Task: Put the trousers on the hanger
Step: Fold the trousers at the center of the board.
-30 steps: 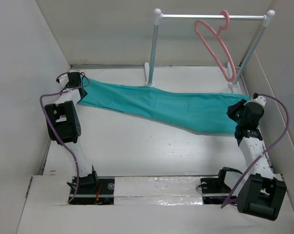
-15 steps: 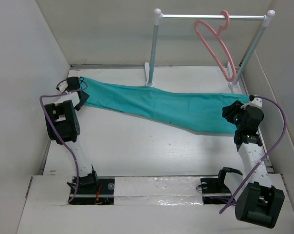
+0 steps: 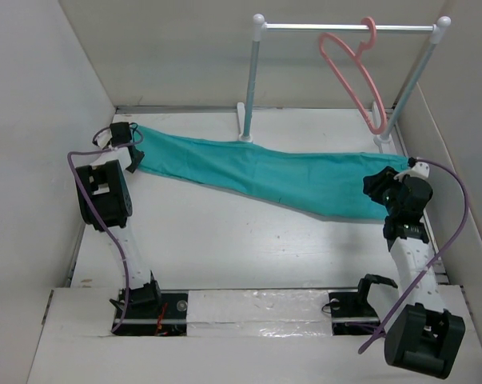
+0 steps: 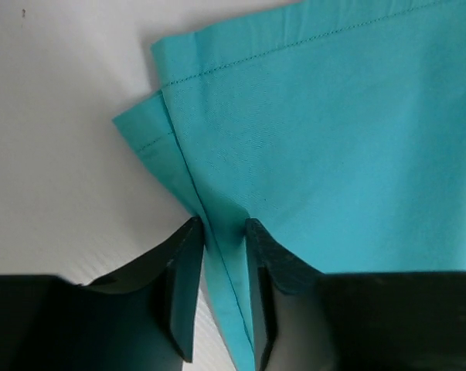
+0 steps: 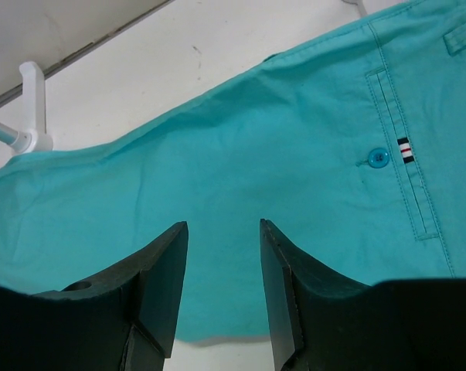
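My right gripper grabs the waist end of the trousers by its near corner (image 3: 385,215) next, opposite the hem, to straighten the trousers (image 3: 264,172) for the hanger.
The teal trousers (image 3: 264,172) lie flat and stretched across the table, leg hems at the left and waist at the right. My left gripper (image 3: 132,158) is at the hem end. In the left wrist view its jaws (image 4: 221,228) are closing on a raised fold of the trousers (image 4: 333,116). My right gripper (image 3: 382,189) hovers over the waist end. In the right wrist view it (image 5: 223,228) is open and empty above the cloth (image 5: 256,154), near a back pocket with a button (image 5: 378,158). The pink hanger (image 3: 352,76) hangs by its hook on the rail at the back right.
The white-and-grey rail stand (image 3: 344,26) stands at the back, its feet just behind the trousers; one foot shows in the right wrist view (image 5: 32,85). White walls close in the table on the left, back and right.
My right gripper has shifted a little left over the waist end, and its arm has drawn back. My left gripper has barely moved. The trousers lie as before.
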Available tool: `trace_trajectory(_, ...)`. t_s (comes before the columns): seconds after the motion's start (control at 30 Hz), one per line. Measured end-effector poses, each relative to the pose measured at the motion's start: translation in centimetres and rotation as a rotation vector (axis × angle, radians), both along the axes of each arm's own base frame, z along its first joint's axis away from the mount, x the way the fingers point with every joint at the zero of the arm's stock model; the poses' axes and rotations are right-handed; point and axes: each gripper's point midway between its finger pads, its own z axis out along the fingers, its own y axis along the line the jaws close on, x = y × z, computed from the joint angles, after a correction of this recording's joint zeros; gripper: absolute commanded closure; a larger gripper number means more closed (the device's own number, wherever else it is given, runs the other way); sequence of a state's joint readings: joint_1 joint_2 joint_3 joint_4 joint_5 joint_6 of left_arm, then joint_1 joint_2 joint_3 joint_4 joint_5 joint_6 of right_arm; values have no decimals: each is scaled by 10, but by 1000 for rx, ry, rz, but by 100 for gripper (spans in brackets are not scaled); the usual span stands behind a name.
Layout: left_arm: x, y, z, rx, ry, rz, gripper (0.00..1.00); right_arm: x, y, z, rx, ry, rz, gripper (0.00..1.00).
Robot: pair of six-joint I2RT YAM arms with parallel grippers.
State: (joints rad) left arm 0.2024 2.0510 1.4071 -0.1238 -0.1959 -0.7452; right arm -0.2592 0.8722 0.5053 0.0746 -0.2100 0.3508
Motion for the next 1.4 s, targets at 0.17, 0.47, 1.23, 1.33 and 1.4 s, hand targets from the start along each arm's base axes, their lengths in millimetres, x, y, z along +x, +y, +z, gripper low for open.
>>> trace_trajectory(0.17,1,-1,-1,-11,-5,4,100,-2,-2,8,-10,-25,-11,49)
trace_trajectory(0.47,1,-3,-2,-6,-38,-16,100,-7,-41,-38,46,110,-174,21)
trace_trajectory(1.23,-12,7,43,101,-103,-37,100,-44,-139,-136,440,270,-591,31)
trace_trajectory(1.33,-18,18,44,113,-89,-10,100,-40,-138,-136,469,257,-591,35)
trace_trajectory(1.4,-22,28,44,111,-81,10,100,-38,-138,-138,487,258,-593,46)
